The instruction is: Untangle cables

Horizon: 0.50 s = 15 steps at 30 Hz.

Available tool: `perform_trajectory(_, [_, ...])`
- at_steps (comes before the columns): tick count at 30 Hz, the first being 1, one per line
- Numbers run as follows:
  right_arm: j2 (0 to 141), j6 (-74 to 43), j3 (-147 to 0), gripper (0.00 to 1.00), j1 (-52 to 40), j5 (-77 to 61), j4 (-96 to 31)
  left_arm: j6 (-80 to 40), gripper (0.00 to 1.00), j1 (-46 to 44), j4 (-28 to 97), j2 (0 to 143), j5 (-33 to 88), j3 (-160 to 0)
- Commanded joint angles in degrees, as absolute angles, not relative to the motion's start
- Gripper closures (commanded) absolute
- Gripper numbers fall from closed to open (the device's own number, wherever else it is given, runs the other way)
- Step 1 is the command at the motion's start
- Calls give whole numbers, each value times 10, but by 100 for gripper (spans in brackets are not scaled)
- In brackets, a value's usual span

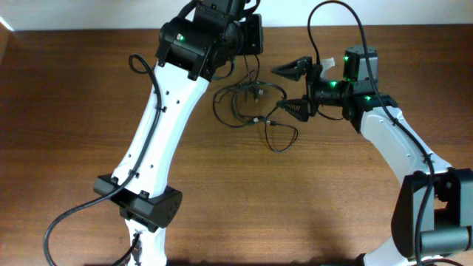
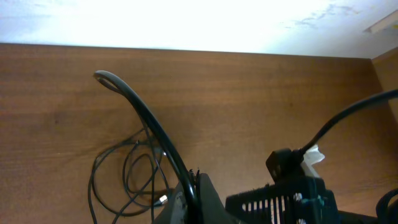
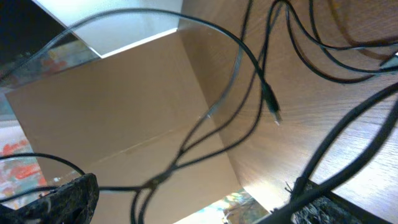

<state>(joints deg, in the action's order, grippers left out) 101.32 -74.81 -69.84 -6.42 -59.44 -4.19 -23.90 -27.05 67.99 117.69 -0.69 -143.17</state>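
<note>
My right gripper grabs the black cords' crossing part point(image 3: 157, 180) next, leaving the cords' plug end free to slip out.
The cables point(image 1: 251, 100) are thin black cords lying in loose, crossed loops at the table's back middle, with a small plug end point(image 1: 272, 124). In the left wrist view the loops point(image 2: 127, 177) lie on the wood with a silver plug point(image 2: 163, 199). My left gripper point(image 2: 198, 183) is shut on one black cable that arcs up and to the left point(image 2: 143, 112). In the overhead view its fingers are hidden under the wrist point(image 1: 247, 37). My right gripper point(image 1: 294, 89) is open wide beside the loops. Several cords point(image 3: 205, 118) cross between its fingers point(image 3: 193, 199), and one lies against its right finger.
The table's back edge point(image 2: 186, 48) meets a white wall just behind the cables. The right arm's thick wired cable point(image 1: 355, 22) loops above its wrist. A white tag point(image 2: 314, 157) sits on the right gripper's body. The left arm point(image 1: 159, 125) crosses the table's left half.
</note>
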Motion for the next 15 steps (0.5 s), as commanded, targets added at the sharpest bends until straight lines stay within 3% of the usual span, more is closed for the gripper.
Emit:
perform_trajectory(1, [1010, -780, -701, 17, -81, -558, -36, -248, 100, -270, 682, 1186, -12, -1441])
perform_trajectory(2, [1010, -774, -700, 36, -86, -548, -36, -248, 100, -270, 682, 1186, -1, -1442])
perform_trajectory(5, [1012, -675, -700, 68, -103, -504, -51, -213, 100, -280, 669, 1185, 2, -1442])
perform_trajectory(6, [1014, -661, -700, 85, -106, -489, -69, -209, 100, -284, 664, 1184, 2, -1447])
perform_trajectory(7, [1017, -650, -699, 96, -105, -479, -87, -209, 100, -283, 663, 1182, 2, -1457])
perform_trajectory(15, [1026, -498, -698, 96, -75, -363, -253, -172, 100, -237, 662, 1114, 2, -1590])
